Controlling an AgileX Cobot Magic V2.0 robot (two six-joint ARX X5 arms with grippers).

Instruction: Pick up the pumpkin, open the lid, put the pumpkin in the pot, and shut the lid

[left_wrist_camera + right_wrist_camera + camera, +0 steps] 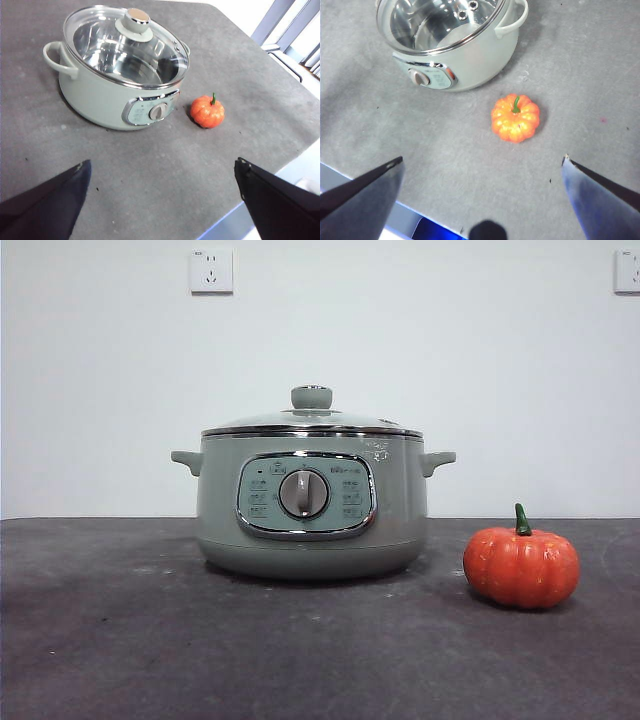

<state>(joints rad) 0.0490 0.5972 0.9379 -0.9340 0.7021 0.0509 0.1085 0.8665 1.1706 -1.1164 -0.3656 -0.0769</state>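
I need to open the pot for the pumpkin [521, 566], so I will next grab the glass lid by its knob [311, 397] with my left gripper.
The sage-green pot [311, 502] stands in the middle of the dark table, its glass lid [311, 420] with the green knob resting shut on it. The small orange pumpkin [521, 566] sits upright on the table to the pot's right, a short gap away. Neither arm shows in the front view. My left gripper [162, 172] hangs open high above the table's near edge, looking down on the pot [117, 75], lid [127, 45] and pumpkin [207, 111]. My right gripper [482, 162] is open above the pumpkin [515, 118], well clear of it, with the pot [455, 47] beyond.
The grey tabletop [150, 640] spreads around the pot. The table's near edge [230, 222] lies under the left gripper. A white wall with two sockets [211, 271] stands behind. A window frame [285, 20] is off to the table's side.
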